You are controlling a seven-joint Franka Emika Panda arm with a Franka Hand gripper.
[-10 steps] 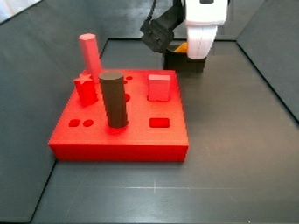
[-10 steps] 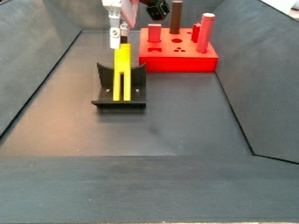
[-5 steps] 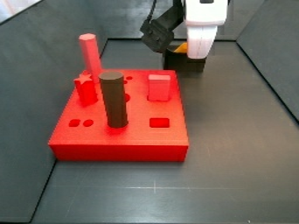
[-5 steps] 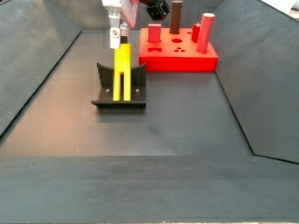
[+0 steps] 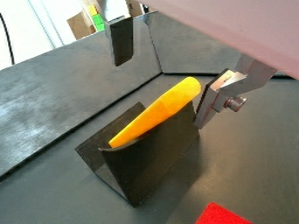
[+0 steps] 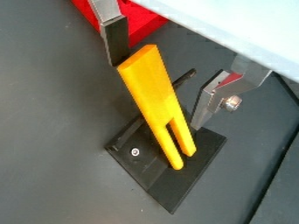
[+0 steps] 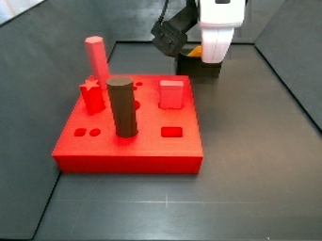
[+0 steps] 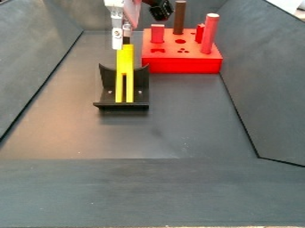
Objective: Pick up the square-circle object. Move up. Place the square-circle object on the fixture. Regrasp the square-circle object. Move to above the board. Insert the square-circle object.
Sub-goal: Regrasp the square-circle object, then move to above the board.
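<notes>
I need to grab the square-circle object by its upper end point(image 5: 183, 89) with my gripper next, so that I can insert it.
The yellow square-circle object point(image 6: 152, 96) leans upright in the dark fixture point(image 6: 158, 171); it also shows in a wrist view point(image 5: 152, 114) and a side view point(image 8: 124, 71). The fixture point(image 8: 119, 100) stands on the dark floor in front of the red board point(image 8: 179, 61). My gripper point(image 6: 163, 70) is open and straddles the object's upper end. One finger point(image 6: 112, 39) is right at its corner, the other stands apart. In a side view the gripper point(image 7: 189, 42) partly hides the object and the fixture behind the board point(image 7: 126, 151).
On the board stand a dark cylinder point(image 7: 120, 108), a tall pink-red hexagonal peg point(image 7: 94, 58), a red star peg point(image 7: 90, 94) and a red square block point(image 7: 172, 91). Sloped dark walls point(image 8: 48, 71) ring the floor.
</notes>
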